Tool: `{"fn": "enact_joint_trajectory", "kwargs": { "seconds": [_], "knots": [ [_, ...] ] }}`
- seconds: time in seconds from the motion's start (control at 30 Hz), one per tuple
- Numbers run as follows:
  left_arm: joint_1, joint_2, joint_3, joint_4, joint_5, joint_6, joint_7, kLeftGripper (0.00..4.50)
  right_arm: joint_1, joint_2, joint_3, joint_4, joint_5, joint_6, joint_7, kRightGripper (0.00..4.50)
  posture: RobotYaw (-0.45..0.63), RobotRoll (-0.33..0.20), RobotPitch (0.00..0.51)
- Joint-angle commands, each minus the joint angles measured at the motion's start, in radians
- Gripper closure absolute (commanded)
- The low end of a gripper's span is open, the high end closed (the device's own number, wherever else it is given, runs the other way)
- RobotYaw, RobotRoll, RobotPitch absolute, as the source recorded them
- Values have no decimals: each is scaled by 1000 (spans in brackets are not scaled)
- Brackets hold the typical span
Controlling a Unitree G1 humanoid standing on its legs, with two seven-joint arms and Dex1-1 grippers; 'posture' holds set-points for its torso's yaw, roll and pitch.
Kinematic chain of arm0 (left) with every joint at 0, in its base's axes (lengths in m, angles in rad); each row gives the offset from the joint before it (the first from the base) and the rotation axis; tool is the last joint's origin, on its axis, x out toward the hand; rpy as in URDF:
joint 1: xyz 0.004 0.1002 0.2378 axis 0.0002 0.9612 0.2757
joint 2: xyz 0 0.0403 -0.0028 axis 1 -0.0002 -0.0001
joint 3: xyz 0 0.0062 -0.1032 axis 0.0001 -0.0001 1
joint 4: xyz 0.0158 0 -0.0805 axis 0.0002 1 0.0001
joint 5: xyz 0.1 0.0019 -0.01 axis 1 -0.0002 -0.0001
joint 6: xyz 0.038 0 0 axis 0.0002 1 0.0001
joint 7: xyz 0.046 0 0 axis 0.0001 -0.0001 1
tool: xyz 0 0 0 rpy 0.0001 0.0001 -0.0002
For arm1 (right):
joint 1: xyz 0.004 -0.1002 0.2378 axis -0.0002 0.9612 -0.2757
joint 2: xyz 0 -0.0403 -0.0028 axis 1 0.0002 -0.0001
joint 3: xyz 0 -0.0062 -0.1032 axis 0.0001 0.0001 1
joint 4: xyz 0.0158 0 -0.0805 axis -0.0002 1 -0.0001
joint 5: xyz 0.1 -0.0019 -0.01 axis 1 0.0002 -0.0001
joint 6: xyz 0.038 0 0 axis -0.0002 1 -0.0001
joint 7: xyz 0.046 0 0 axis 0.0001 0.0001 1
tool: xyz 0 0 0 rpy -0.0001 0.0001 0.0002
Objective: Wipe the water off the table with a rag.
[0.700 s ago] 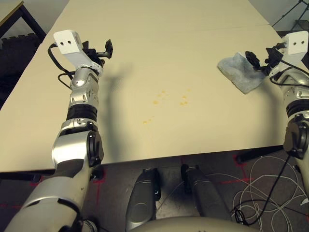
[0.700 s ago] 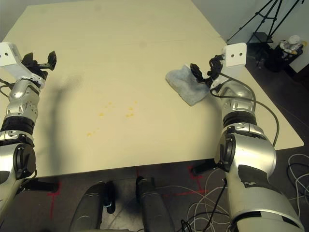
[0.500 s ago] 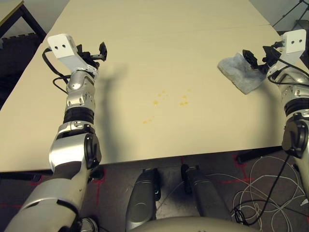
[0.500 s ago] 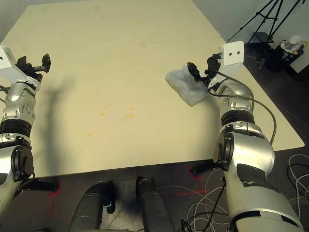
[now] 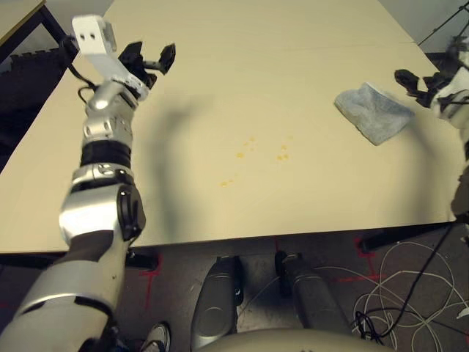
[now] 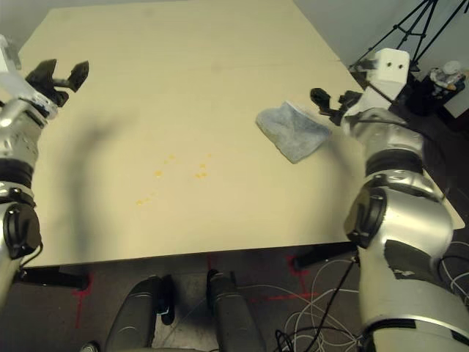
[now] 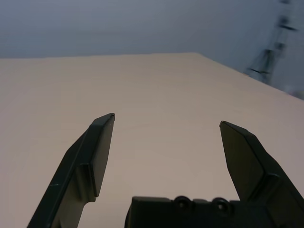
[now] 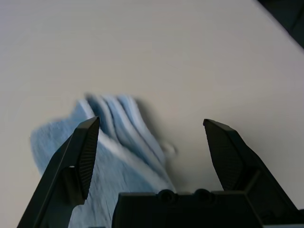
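Observation:
I will next grab the crumpled rag by its corner [image 5: 407, 115] with my right gripper, to wipe the yellow-orange drops off the table.
The rag [image 5: 374, 111], a small grey-blue cloth, lies crumpled on the right side of the pale table [image 5: 293, 44]. The water [image 5: 245, 150] is a scatter of tiny yellow-orange drops near the table's middle, well to the left of the rag. My right gripper [image 6: 330, 99] hovers open just right of the rag, holding nothing. In the right wrist view the rag [image 8: 118, 147] lies beyond the spread fingers [image 8: 80, 156]. My left gripper [image 5: 150, 57] is raised above the table's far left part, open and empty; its wrist view shows bare table between the fingers [image 7: 97, 152].
A thin seam [image 5: 293, 48] crosses the tabletop beyond the drops. A tripod [image 6: 410, 29] and a small object [image 6: 447, 73] stand off the table's right edge. Loose cables [image 5: 410, 293] lie on the floor at the front right. Another table's corner [image 5: 15, 15] shows far left.
My right gripper has drawn back off the rag's right edge, and the rag stays lying on the table. My left arm has swung up and slightly left.

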Motion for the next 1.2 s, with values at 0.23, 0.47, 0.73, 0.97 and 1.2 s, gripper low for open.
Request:
{"fn": "enact_joint_trajectory", "kwargs": {
  "seconds": [0.23, 0.47, 0.73, 0.97, 1.2],
  "knots": [
    [-46, 26, -108, -32, 17, 165, -305, 0, 124, 15, -43, -193, 119, 430, 73, 21, 0, 0, 196],
    [-11, 10, -132, -104, 4, 230, -364, 0, 136, 89, -66, -143, 132, 370, 9, 21, 8, 0, 208],
    [26, -3, -129, -201, -6, 285, -352, 0, 82, 163, -149, 2, 171, 243, -108, 21, 32, 0, 221],
    [60, -10, -116, -285, -25, 336, -323, 0, 27, 200, -182, 70, 187, 148, -147, 21, 52, 0, 226],
    [113, -18, -114, -372, -55, 388, -288, 0, 1, 217, -175, 99, 176, 60, -173, 21, 59, 0, 225]
  ]
}}
